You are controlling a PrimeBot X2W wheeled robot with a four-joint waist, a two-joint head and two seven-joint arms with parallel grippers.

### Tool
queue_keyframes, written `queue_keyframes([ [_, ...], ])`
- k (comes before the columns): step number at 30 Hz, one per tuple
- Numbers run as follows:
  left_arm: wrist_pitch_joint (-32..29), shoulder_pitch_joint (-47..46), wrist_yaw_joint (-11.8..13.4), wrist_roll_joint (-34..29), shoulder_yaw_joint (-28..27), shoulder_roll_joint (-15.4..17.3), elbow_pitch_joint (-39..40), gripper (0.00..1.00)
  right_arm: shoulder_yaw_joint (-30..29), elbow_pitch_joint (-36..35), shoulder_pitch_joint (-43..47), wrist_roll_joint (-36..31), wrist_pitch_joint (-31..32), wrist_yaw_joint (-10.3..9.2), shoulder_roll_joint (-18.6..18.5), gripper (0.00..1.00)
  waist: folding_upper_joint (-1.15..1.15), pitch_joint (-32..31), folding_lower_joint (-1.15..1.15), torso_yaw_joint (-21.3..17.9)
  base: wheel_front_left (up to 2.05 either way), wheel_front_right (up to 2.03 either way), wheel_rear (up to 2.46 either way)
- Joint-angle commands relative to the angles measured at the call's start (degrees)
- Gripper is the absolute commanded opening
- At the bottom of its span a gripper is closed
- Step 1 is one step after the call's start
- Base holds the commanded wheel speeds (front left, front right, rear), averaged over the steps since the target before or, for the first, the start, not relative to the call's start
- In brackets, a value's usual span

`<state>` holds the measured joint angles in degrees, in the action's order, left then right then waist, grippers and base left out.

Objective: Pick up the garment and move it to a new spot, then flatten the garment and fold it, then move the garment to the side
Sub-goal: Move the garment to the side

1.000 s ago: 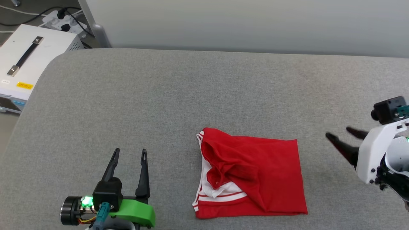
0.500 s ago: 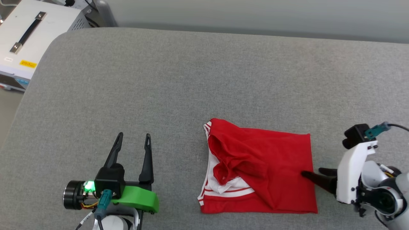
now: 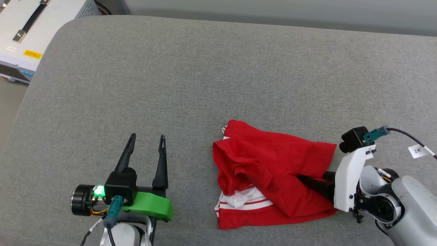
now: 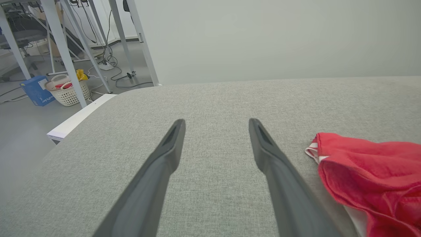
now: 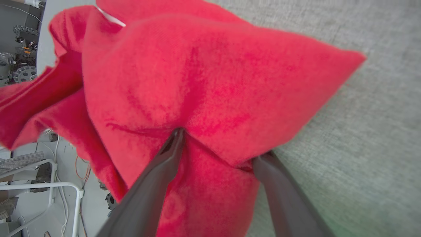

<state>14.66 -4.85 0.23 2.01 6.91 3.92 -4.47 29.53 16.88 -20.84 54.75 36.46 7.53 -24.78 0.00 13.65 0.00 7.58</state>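
My right gripper picks up the shirt by its folded red edge next, to move the folded shirt to the side.
The garment is a folded red shirt with white striped trim, lying on the grey padded surface right of centre. My right gripper comes in from the right, low against the surface. Its fingers stand open and are pushed into the garment's right edge, with red cloth bunched over and between them. The garment rises in a fold above the fingertips. My left gripper stands open at the lower left, apart from the garment, with nothing between its fingers.
A white equipment case with a black handle stands off the surface's far left corner. Beyond the left edge are metal table legs, a white basket and a blue box on the floor. A pale wall runs behind.
The head camera has tilted down. My right gripper has swung down and left into the garment's right edge, rumpling the cloth and pushing its upper folds leftward. The left gripper has stayed put.
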Motion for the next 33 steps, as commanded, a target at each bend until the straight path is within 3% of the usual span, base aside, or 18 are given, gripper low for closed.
queue_keyframes([
  [1,0.3,-0.8,0.0,0.2,0.0,-0.3,-0.1,1.00,2.3,1.6,0.4,0.8,-0.6,-0.04,1.0,1.00,0.00,-0.1,0.00,0.0,0.00,0.00,0.00],
  [2,0.3,-0.8,0.0,0.3,0.0,-0.3,-0.1,1.00,3.1,1.5,0.2,1.0,-1.0,-0.04,0.8,1.00,0.00,-0.1,0.00,0.0,0.00,0.00,0.00],
  [3,0.3,-0.6,0.0,0.3,0.0,-0.4,-0.3,1.00,5.2,1.4,-0.6,1.3,-3.8,-0.04,-0.1,0.00,0.00,-0.3,0.00,0.0,0.00,0.00,0.00],
  [14,0.3,0.5,0.2,0.3,-0.3,-0.5,-0.5,1.00,9.8,-0.8,-6.5,0.6,-14.4,-0.04,-4.4,0.00,0.00,-2.5,0.00,-1.0,0.00,0.00,0.00],
  [21,0.3,2.0,0.4,0.3,-1.1,-0.5,0.0,1.00,12.7,-4.6,-10.4,-2.1,-18.1,-0.04,-10.8,0.00,0.00,-3.7,0.00,-5.6,0.00,0.00,0.00],
  [33,0.3,1.2,0.2,-0.2,-1.7,0.1,1.0,1.00,10.0,-5.5,-10.9,-2.8,-20.1,-0.04,-15.8,0.00,0.00,-1.1,0.00,-15.5,0.00,0.00,0.00],
])
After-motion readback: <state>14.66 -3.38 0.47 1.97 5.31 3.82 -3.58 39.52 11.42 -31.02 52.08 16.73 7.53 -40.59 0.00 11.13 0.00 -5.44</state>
